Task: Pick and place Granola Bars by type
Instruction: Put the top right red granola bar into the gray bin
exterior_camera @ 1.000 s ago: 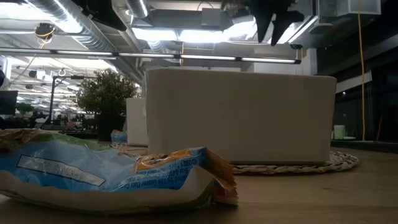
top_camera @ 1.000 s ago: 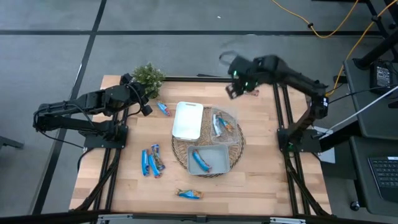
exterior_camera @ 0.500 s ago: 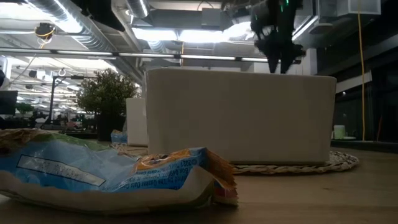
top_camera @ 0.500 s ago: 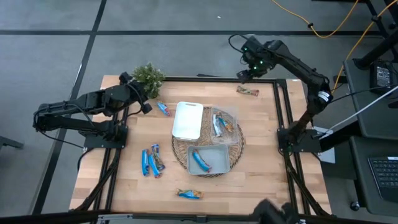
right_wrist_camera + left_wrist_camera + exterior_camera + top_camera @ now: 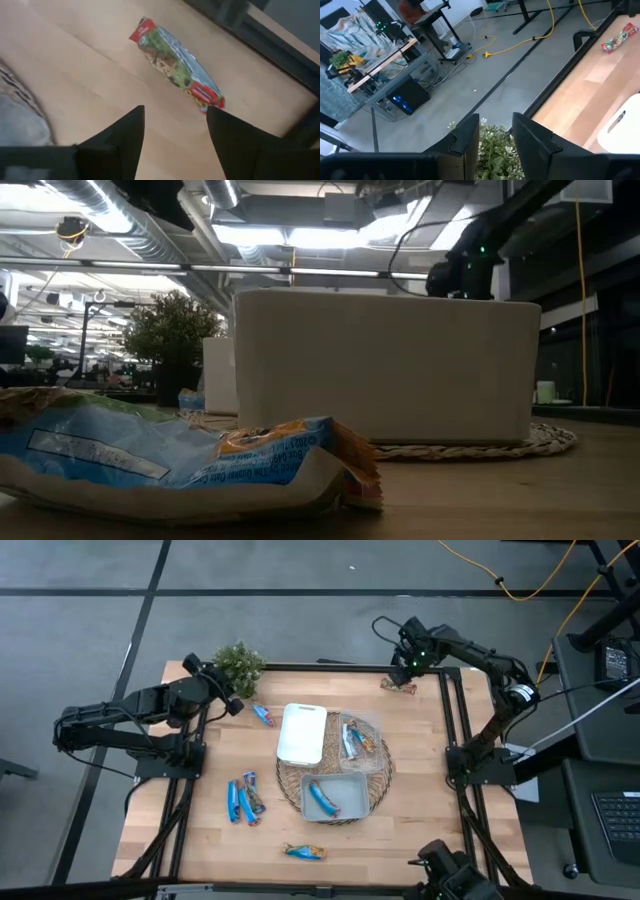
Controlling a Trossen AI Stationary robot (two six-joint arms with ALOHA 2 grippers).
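The granola bar should go into the gray bin, so my right gripper should pick it up by its red end [image 5: 212,100].
A red-and-green granola bar [image 5: 399,686] lies flat near the table's far right corner; in the right wrist view the granola bar [image 5: 175,62] sits just beyond my right gripper [image 5: 175,114]. My right gripper [image 5: 408,670] hangs over it, open and touching nothing. My left gripper [image 5: 232,702] waits, open, beside the small plant [image 5: 238,664]. One blue bar [image 5: 263,715] lies left of the white tray [image 5: 302,732]. Several blue bars [image 5: 244,800] lie at the near left, and another one [image 5: 304,852] at the near edge. More bars fill two clear containers [image 5: 358,738], [image 5: 330,798].
The white tray and both clear containers sit on a round woven mat [image 5: 290,785] at the table's middle. In the low view a bar [image 5: 180,465] fills the foreground and a white box [image 5: 385,365] hides the right gripper's fingers. The table's far edge rail [image 5: 430,668] runs close behind the red bar.
My right gripper has swung from above the table toward the far right corner and come down over the red-and-green bar, staying open. The bar has not moved.
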